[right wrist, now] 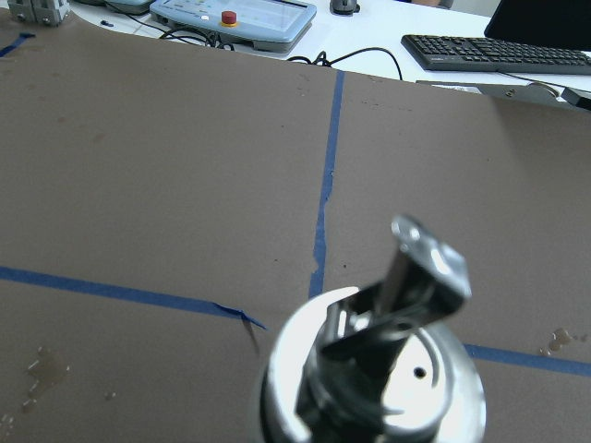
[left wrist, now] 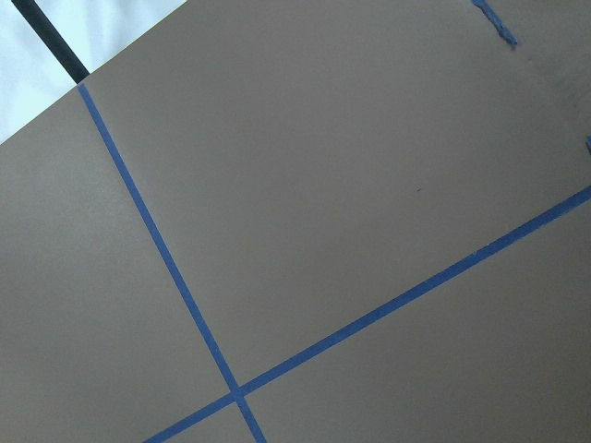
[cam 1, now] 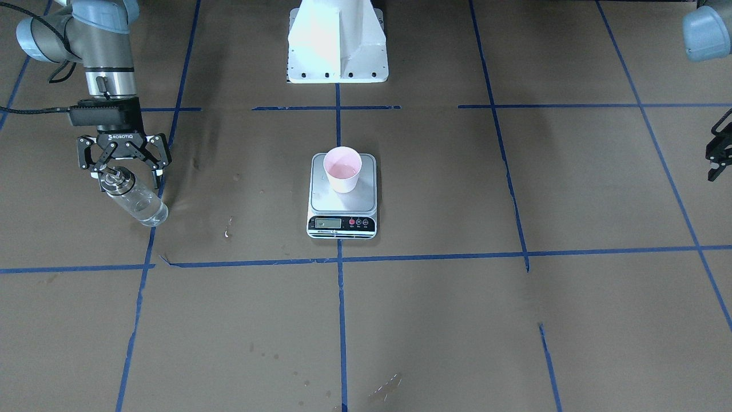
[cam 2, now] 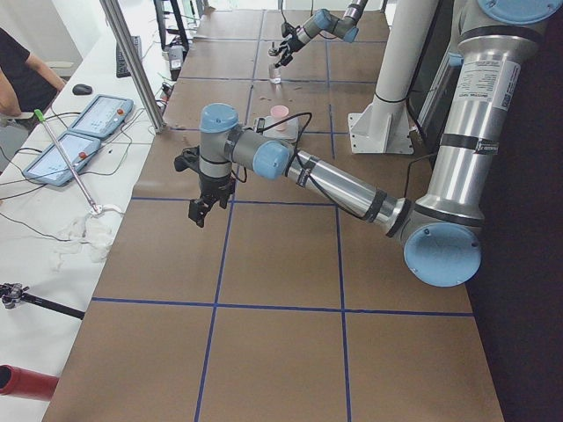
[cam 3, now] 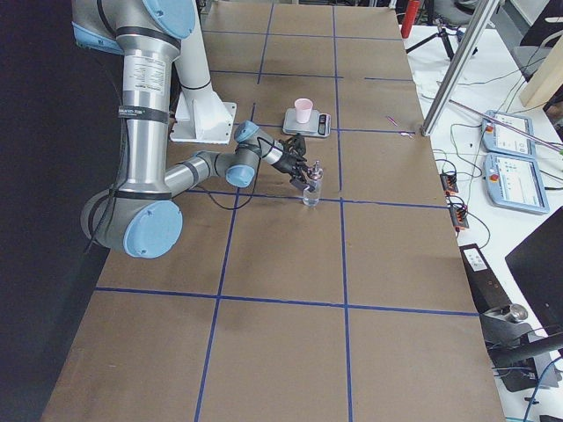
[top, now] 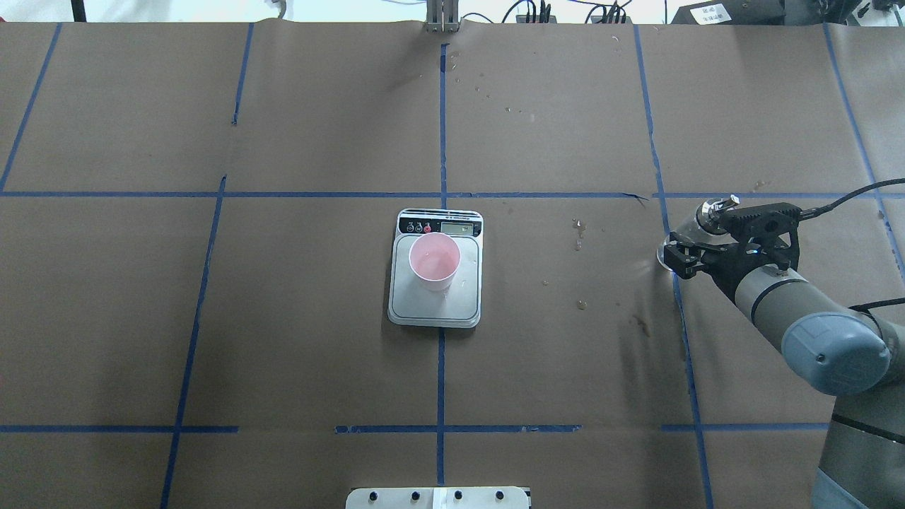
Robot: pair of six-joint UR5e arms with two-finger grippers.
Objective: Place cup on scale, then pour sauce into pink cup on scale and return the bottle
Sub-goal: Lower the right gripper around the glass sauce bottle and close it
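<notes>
My right gripper should move down about 3 cm toward the glass body (cam 1: 142, 203) before it closes on the bottle, because my fingers end beside the silver cap (cam 1: 118, 181).
The pale pink cup (cam 1: 342, 169) stands upright on the silver platform of the scale (cam 1: 361, 201) at the table's middle; it also shows in the overhead view (top: 434, 261). The clear glass bottle (cam 1: 137, 200) stands on the brown paper far to the robot's right, apart from the scale. My right gripper (cam 1: 127, 173) is open, with its fingers spread on either side of the bottle's silver cap (right wrist: 388, 369). My left gripper (cam 2: 201, 209) hangs empty over bare paper far to the robot's left. One of its fingers (cam 1: 713, 163) shows at the view's edge, standing wide.
The white robot base (cam 1: 337, 46) stands behind the scale. Blue tape lines cross the brown paper, and small wet stains (top: 578, 233) lie between scale and bottle. A side desk with control tablets (cam 3: 510, 132) runs along the far edge, and a person (cam 2: 13, 70) is there.
</notes>
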